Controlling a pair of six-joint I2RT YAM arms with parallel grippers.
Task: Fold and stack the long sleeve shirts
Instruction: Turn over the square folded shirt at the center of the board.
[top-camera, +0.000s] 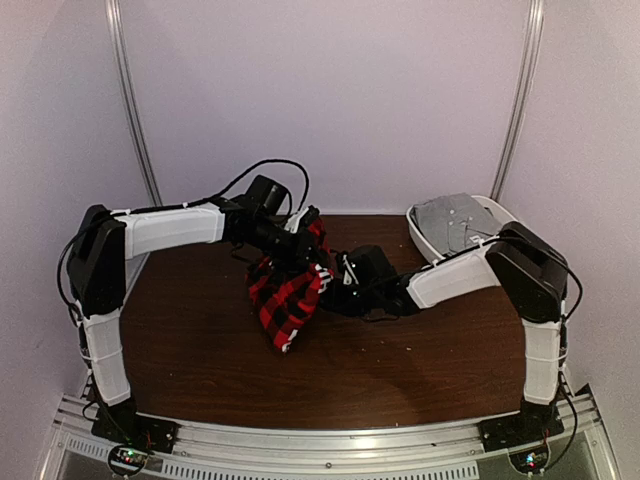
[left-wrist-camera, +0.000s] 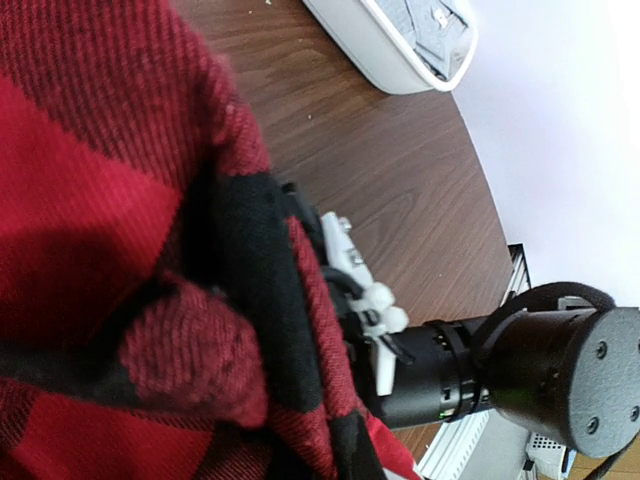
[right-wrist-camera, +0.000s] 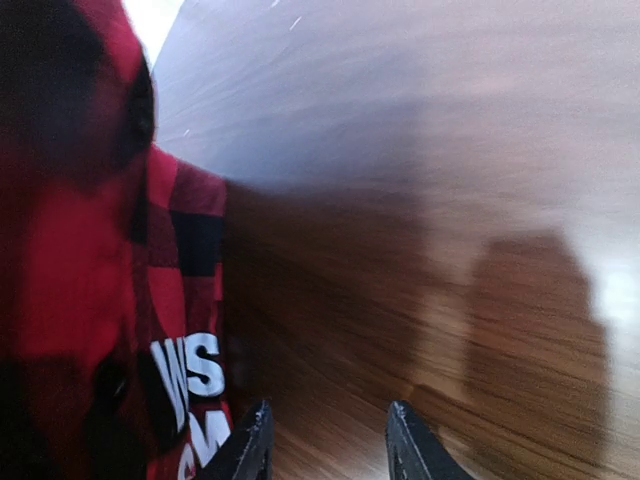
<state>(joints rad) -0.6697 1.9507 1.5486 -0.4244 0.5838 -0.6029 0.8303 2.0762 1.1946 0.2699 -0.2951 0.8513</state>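
Observation:
The bunched shirt has only its lower end on the wood, so it would drop in a heap if my left gripper opened now. I should move my left gripper about 8 cm to the right and about 3 cm down first, then let go of the shirt.
One long sleeve shirt (top-camera: 285, 300), red-and-black check flannel, hangs bunched above the middle of the brown table (top-camera: 200, 340). Its lower end rests on the wood. My left gripper (top-camera: 303, 232) holds it by the top, shut on the cloth. In the left wrist view the shirt (left-wrist-camera: 110, 250) fills the left side and covers my own fingers. My right gripper (top-camera: 330, 278) sits just right of the hanging shirt. In the right wrist view that gripper (right-wrist-camera: 325, 440) stands open over bare wood with nothing between its fingertips. There the shirt (right-wrist-camera: 90, 300), with a white-lettered label, is just left of the left fingertip (right-wrist-camera: 252, 440).
A white bin (top-camera: 428, 240) holding grey cloth (top-camera: 455, 222) stands at the back right of the table; the bin (left-wrist-camera: 385, 65) also shows in the left wrist view. The right arm's forearm (left-wrist-camera: 500, 375) lies close beside the shirt. White walls close in the back and sides.

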